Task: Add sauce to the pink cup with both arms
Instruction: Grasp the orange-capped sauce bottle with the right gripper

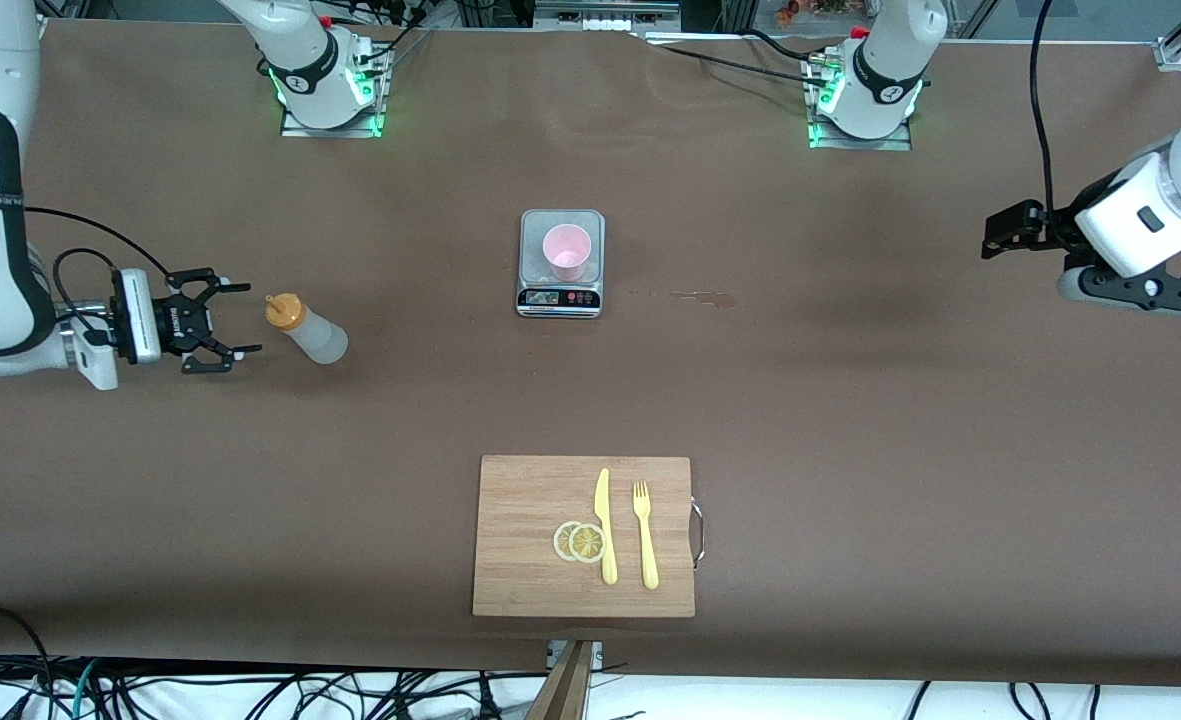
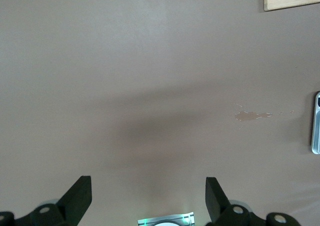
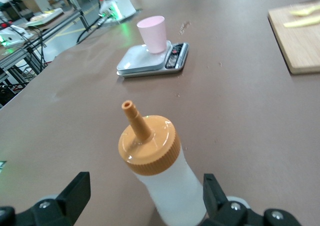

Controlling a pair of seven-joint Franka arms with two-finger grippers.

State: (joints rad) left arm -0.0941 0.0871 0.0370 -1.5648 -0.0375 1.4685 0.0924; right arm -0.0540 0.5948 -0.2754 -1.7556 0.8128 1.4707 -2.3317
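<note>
The sauce bottle's orange nozzle (image 3: 136,121) needs to stay free to pour into the pink cup. My right gripper should grab the bottle by its whitish body (image 3: 176,196) next.
The sauce bottle (image 1: 308,330), whitish with an orange nozzle cap, stands on the table toward the right arm's end. My right gripper (image 1: 251,319) is open and level with the bottle, its fingertips just short of it, touching nothing. In the right wrist view the bottle (image 3: 159,167) rises ahead of the open right gripper (image 3: 145,186). The pink cup (image 1: 566,252) stands upright on a small scale (image 1: 536,262) at the table's middle, also in the right wrist view as the cup (image 3: 152,33). My left gripper (image 1: 995,234) waits open over the left arm's end of the table, and the left wrist view shows the gripper (image 2: 147,187) holding nothing.
A wooden cutting board (image 1: 520,540) with a yellow knife (image 1: 605,525), a fork (image 1: 645,535) and lemon slices (image 1: 580,541) lies nearer the front camera than the scale. A small puddle of clear liquid (image 1: 700,297) marks the table beside the scale.
</note>
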